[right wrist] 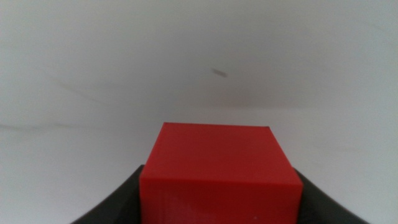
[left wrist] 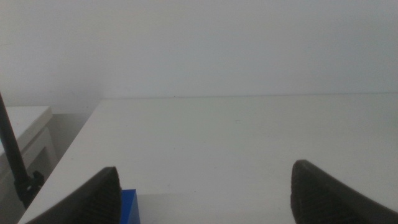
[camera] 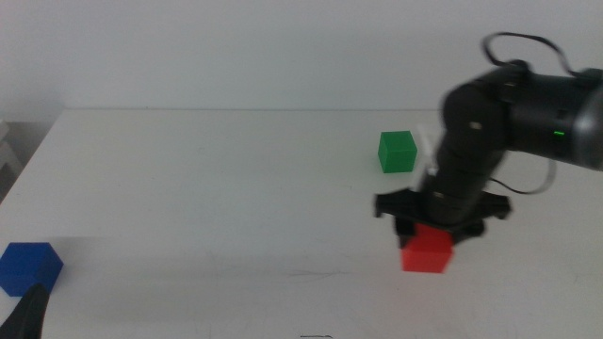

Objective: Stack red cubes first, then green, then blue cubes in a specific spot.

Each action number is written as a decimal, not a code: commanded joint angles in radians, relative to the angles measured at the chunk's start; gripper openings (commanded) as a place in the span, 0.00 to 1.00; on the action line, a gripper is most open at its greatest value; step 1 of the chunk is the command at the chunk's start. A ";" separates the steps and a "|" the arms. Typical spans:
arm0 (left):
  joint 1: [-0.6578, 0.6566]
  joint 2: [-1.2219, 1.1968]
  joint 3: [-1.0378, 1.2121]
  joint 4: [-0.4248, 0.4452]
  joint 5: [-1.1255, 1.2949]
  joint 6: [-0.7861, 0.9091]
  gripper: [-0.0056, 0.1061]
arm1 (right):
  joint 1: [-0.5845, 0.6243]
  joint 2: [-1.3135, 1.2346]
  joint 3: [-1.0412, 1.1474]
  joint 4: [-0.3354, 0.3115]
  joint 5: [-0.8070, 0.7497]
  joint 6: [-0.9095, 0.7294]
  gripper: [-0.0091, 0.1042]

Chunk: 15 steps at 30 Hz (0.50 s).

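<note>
The red cube (camera: pixel 427 251) is still short of the tabletop's middle, so my right gripper moves it there next, before releasing it.
The red cube (camera: pixel 427 251) sits between the dark jaws of my right gripper (camera: pixel 431 234) at the right of the middle view, and the jaws press both its sides. The right wrist view shows that red cube (right wrist: pixel 217 174) close up, filling the gap in the right gripper (right wrist: pixel 219 179). It hangs above the white tabletop. The green cube (camera: pixel 397 151) stands alone behind the right arm. At the near left edge lies the blue cube (camera: pixel 29 267), with my left gripper (left wrist: pixel 205 186) open just in front of it; the blue cube (left wrist: pixel 129 206) peeks beside one jaw.
The white table (camera: pixel 217 188) ends at a left edge beside a pale cabinet (left wrist: pixel 22 134). A thin dark stand (left wrist: pixel 13 155) rises off that edge. The right arm's bulky black body (camera: pixel 528 113) and its cable hang over the table's right side.
</note>
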 commanded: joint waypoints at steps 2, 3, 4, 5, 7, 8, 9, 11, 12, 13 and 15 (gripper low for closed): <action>-0.001 -0.019 -0.002 -0.011 -0.081 -0.008 0.89 | 0.065 0.028 -0.141 -0.035 0.035 0.074 0.07; -0.001 -0.019 -0.002 -0.011 -0.081 -0.008 0.89 | 0.085 0.053 -0.178 -0.033 0.045 0.081 0.07; -0.001 -0.019 -0.002 -0.011 -0.081 -0.008 0.89 | 0.099 0.074 -0.208 -0.032 0.052 0.086 0.07; -0.001 -0.019 -0.002 -0.011 -0.081 -0.008 0.89 | 0.116 0.101 -0.246 -0.032 0.060 0.094 0.07; -0.001 -0.019 -0.002 -0.011 -0.081 -0.008 0.89 | 0.141 0.149 -0.326 -0.030 0.070 0.109 0.07; -0.001 -0.019 -0.002 -0.011 -0.081 -0.008 0.89 | 0.150 0.177 -0.366 -0.026 0.078 0.114 0.07; -0.001 -0.019 -0.002 -0.011 -0.081 -0.008 0.89 | 0.157 0.205 -0.405 -0.018 0.089 0.114 0.07; -0.001 -0.019 -0.002 -0.011 -0.081 -0.008 0.89 | 0.169 0.257 -0.472 -0.009 0.118 0.114 0.07; -0.001 -0.019 -0.002 -0.011 -0.081 -0.008 0.89 | 0.174 0.282 -0.507 -0.007 0.133 0.113 0.07; -0.001 -0.019 -0.002 -0.011 -0.081 -0.008 0.89 | 0.176 0.301 -0.533 -0.007 0.144 0.113 0.07; -0.001 -0.019 -0.002 -0.011 -0.081 -0.008 0.89 | 0.183 0.342 -0.582 -0.007 0.165 0.113 0.07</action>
